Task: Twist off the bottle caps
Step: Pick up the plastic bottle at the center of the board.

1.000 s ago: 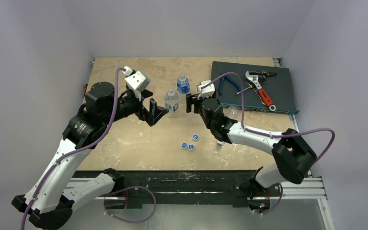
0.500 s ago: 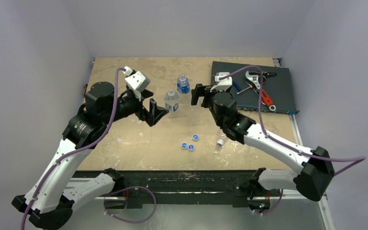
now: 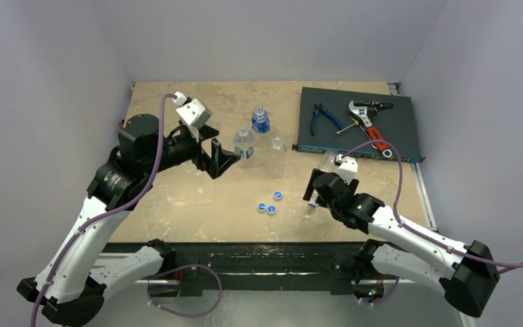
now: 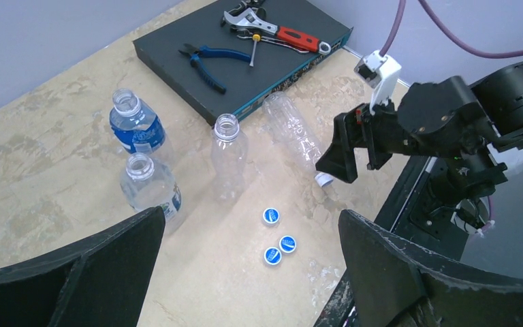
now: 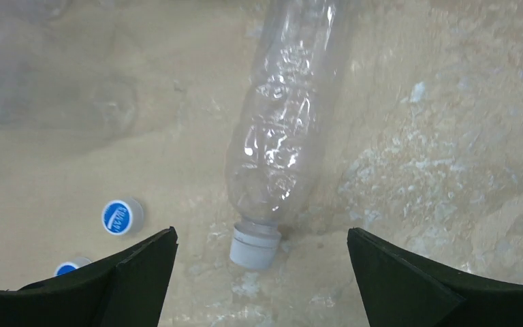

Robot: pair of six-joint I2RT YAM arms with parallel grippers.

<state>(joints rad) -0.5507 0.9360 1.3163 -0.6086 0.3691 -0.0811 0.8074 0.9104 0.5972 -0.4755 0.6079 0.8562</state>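
The bottle's body should stay free for handover to my left gripper, so my right gripper needs to grab the lying clear bottle by its white cap [image 3: 312, 203] [image 5: 254, 246].
Three bottles stand uncapped mid-table: two labelled ones [image 3: 261, 121] [image 3: 244, 145] and a clear unlabelled one [image 3: 277, 152]. A fourth clear, crinkled bottle [image 5: 282, 122] lies on its side with a white cap [image 5: 254, 246] on its neck. Three blue caps [image 3: 278, 195] [image 3: 262, 206] [image 3: 271, 209] lie loose on the table. My right gripper [image 5: 259, 279] hovers open just above and in front of the white cap, one finger on each side, touching nothing. My left gripper [image 3: 221, 158] hangs open and empty left of the standing bottles.
A dark flat box [image 3: 395, 129] at the back right carries blue pliers [image 3: 324, 117], a wrench [image 3: 362, 109] and a red-handled tool [image 3: 377, 139]. The table's near edge and black rail [image 3: 272, 255] run in front of the right gripper.
The right arm has drawn back from the clear standing bottle to the near side, down over the lying bottle's capped neck, and its jaws have opened wider. The left arm has barely moved.
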